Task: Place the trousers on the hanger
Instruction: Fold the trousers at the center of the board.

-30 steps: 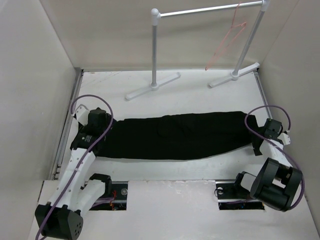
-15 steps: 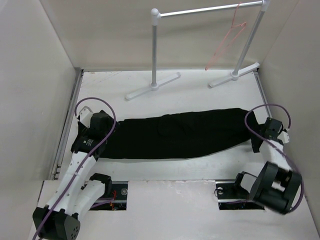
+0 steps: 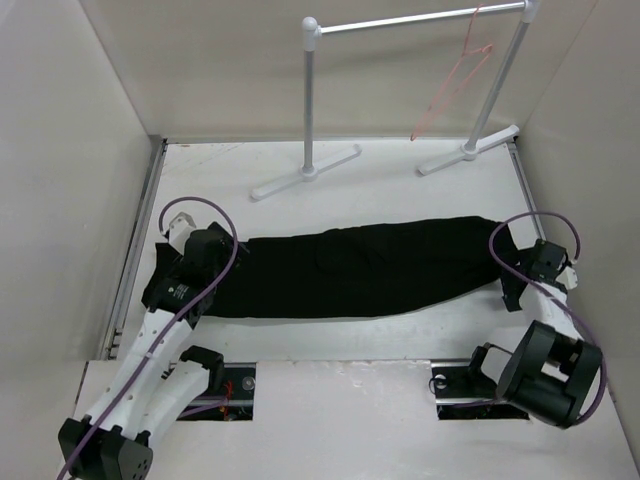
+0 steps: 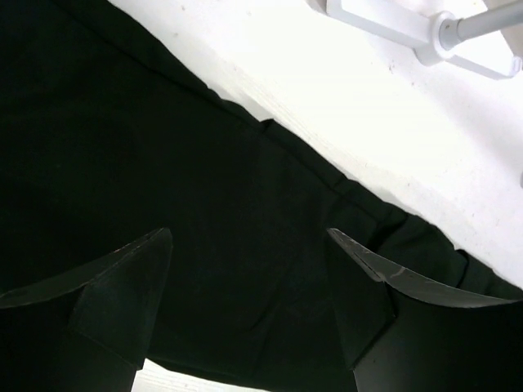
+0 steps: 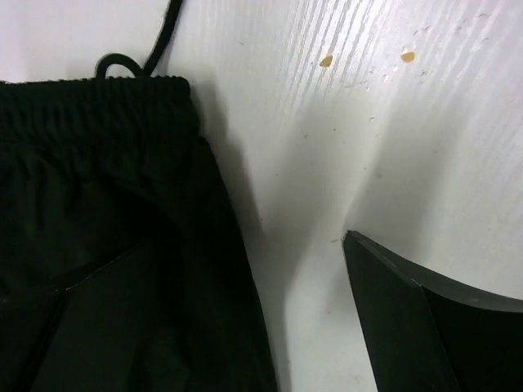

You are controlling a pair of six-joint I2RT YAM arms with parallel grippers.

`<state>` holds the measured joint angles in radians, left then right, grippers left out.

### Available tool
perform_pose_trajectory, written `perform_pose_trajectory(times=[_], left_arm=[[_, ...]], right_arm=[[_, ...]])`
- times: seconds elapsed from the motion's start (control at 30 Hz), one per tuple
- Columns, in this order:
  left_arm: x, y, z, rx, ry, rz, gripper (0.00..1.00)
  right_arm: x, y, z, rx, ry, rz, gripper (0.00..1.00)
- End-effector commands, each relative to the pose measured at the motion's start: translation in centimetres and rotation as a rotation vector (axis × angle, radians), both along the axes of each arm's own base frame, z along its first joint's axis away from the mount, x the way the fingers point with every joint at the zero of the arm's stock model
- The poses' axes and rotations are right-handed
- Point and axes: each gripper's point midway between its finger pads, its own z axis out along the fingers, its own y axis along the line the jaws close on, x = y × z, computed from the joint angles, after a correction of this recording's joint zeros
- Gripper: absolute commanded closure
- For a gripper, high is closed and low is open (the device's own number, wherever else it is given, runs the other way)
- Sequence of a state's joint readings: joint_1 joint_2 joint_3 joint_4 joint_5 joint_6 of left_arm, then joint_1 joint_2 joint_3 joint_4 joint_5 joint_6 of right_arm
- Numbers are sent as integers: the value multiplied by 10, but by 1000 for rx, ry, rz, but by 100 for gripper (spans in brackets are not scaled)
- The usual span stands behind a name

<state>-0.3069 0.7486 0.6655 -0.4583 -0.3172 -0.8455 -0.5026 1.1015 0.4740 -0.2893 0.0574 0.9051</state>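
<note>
The waistband end has to be folded over the legs for hanging, so the robot's right gripper should next grab the trousers (image 5: 223,207) at the middle of their width, just below the elastic waistband (image 5: 98,94).
The black trousers (image 3: 350,270) lie flat across the table, legs to the left and waistband to the right. My left gripper (image 3: 222,264) hovers over their left end. In the left wrist view its fingers (image 4: 122,282) stand wide apart above the black cloth (image 4: 204,163), so it is open (image 4: 249,245) and holds nothing. My right gripper (image 3: 508,272) is at the waistband end. It is open (image 5: 204,261), one finger (image 5: 409,318) over bare table and the elastic waistband (image 5: 98,94) with its drawstring (image 5: 163,37) just ahead. The pink hanger (image 3: 450,85) hangs on the rack at the back right.
The white tubular rack (image 3: 310,100) stands at the back, its feet (image 3: 305,172) on the table behind the trousers; one foot (image 4: 458,37) shows in the left wrist view. Walls close in on both sides. Two cable slots (image 3: 235,385) sit in the near ledge.
My left gripper has crept a little to the right, further over the trouser legs. My right gripper has shifted slightly at the waistband end. The trousers lie much as before.
</note>
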Motion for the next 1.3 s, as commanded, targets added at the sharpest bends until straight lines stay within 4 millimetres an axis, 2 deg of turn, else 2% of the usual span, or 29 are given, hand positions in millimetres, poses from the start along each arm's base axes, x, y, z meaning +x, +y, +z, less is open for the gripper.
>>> perform_pose_trajectory(times=[0.0, 0.1, 0.27, 0.33, 0.43, 0.47, 0.5, 0.53, 0.7, 0.8, 0.9, 0.97, 1.03, 1.17, 1.27], left_arm=[[-1, -7, -5, -11, -3, -32, 28], [-3, -11, -11, -16, 7, -47, 28], [-2, -13, -14, -21, 15, -55, 28], [0, -14, -13, -19, 16, -59, 28], [2, -15, -14, -20, 13, -61, 29], [2, -15, -15, -20, 14, -59, 29], [3, -15, -15, -19, 16, -56, 29], [3, -14, -16, -18, 20, -55, 29], [5, -9, -11, -18, 6, -35, 30], [5, -4, -12, -20, 8, -17, 30], [4, -2, -12, -16, 6, -12, 31], [5, -1, -10, -15, -3, -8, 31], [7, 0, -6, -15, -15, -5, 31], [21, -9, 4, -9, -30, -33, 32], [35, -33, 21, -16, -63, -96, 32]], right_arm=[[37, -12, 26, -44, -128, 26, 0], [43, -15, 20, -24, -110, 10, 0], [53, -13, -4, 43, -99, -44, 1], [57, -13, -2, 35, -106, -71, 3], [67, -8, -1, 23, -87, -52, 22], [77, 3, 2, 44, -97, -5, 26], [83, 12, 6, 51, -102, 25, 28], [84, 12, 5, 40, -89, 16, 27], [86, 17, -24, 98, -21, -22, 32], [83, 15, -42, 110, -27, -80, 43], [85, 13, -46, 95, -61, -87, 62], [86, 11, -38, 74, -100, -91, 74], [90, 11, -15, 37, -164, -79, 81], [83, 0, 46, -57, -272, -87, 85], [62, -30, 100, -167, -324, -123, 85]])
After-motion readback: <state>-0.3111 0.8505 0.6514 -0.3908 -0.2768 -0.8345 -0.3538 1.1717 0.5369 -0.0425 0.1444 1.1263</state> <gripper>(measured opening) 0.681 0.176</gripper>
